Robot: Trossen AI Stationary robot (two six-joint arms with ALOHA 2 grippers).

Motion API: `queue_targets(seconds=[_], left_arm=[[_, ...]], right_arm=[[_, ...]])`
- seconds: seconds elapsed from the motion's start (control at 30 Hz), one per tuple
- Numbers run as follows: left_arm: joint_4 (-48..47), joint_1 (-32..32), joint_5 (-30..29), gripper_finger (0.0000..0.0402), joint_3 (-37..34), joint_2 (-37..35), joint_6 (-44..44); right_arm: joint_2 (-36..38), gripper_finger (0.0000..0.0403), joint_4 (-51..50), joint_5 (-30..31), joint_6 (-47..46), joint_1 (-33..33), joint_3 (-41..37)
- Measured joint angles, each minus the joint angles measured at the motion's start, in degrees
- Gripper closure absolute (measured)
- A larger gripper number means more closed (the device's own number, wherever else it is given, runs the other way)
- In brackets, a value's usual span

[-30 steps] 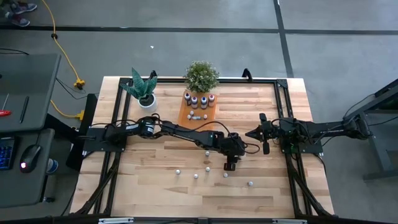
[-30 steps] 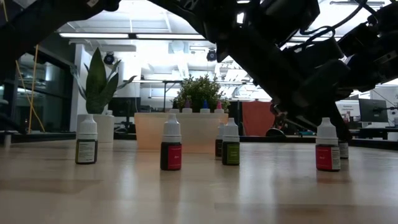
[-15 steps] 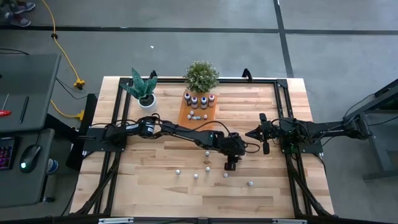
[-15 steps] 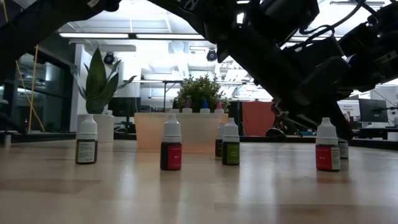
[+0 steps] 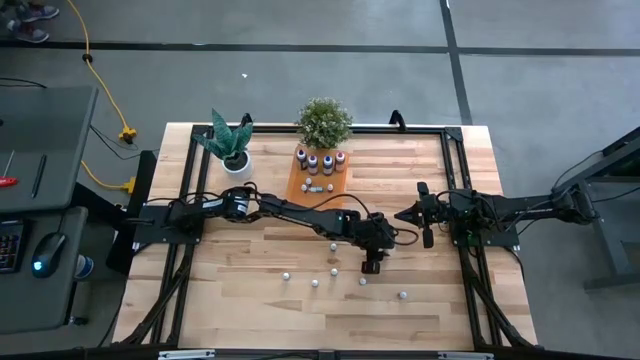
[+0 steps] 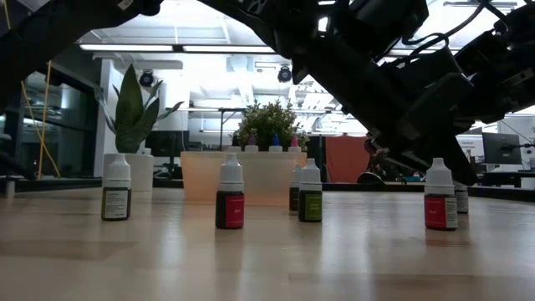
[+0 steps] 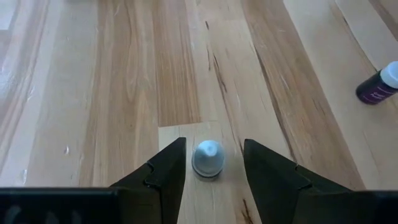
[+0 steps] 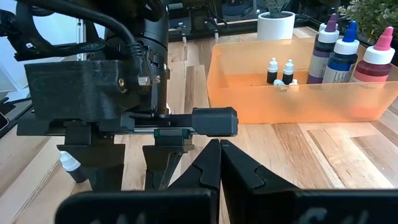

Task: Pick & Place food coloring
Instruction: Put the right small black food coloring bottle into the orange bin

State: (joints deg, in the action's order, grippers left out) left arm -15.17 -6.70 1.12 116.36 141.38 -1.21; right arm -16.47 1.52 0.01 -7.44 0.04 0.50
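Note:
My left gripper has its fingers on either side of the white cap (image 7: 208, 157) in the left wrist view, so it should close. Closing now would hold the bottle.
A small food coloring bottle (image 7: 207, 158) with a white cap stands upright on the wooden table. My left gripper (image 7: 213, 163) is open, one finger on each side of the bottle with a narrow gap on both sides. In the high view this gripper (image 5: 372, 266) sits right of the table's middle. Several more small bottles (image 5: 315, 283) stand scattered on the near half of the table, and a dark purple one (image 7: 379, 84) stands off to one side. My right gripper (image 8: 219, 148) is shut and empty, at rest at the table's right (image 5: 402, 215).
An orange tray (image 5: 300, 185) at the far middle holds a few larger bottles (image 8: 341, 50) and some tiny ones (image 8: 272, 70). Two potted plants (image 5: 323, 122) (image 5: 232, 145) stand along the far edge. Bare wood lies at the near left.

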Motion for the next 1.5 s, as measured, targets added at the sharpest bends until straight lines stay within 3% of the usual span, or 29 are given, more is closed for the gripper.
queue_targets(seconds=[0.13, 0.57, 0.9, 1.33, 1.5], left_arm=[[-0.03, 0.0, -0.15, 0.026, 0.0, 0.0, 0.02], [-0.71, -0.02, -0.17, 0.0356, 0.0, -0.11, 0.02], [-1.79, -0.04, -0.19, 0.036, 0.04, -0.43, -1.18], [-7.27, -0.01, -0.78, 0.0361, -0.1, -7.87, -5.0], [-9.23, 0.33, 2.04, 0.0362, 0.0, -10.7, -8.37]], right_arm=[[0.0, 0.0402, 0.0, 0.0, 0.0, -0.01, 0.01], [0.0, 0.0402, 0.0, 0.0, 0.0, 0.01, -0.01], [0.0, 0.0402, 0.0, 0.0, 0.0, 0.01, 0.01], [-0.04, 0.0402, 0.0, 0.02, 0.0, 0.01, -0.01], [-0.21, 0.0402, 0.18, 0.03, 0.0, 0.01, 0.0]])
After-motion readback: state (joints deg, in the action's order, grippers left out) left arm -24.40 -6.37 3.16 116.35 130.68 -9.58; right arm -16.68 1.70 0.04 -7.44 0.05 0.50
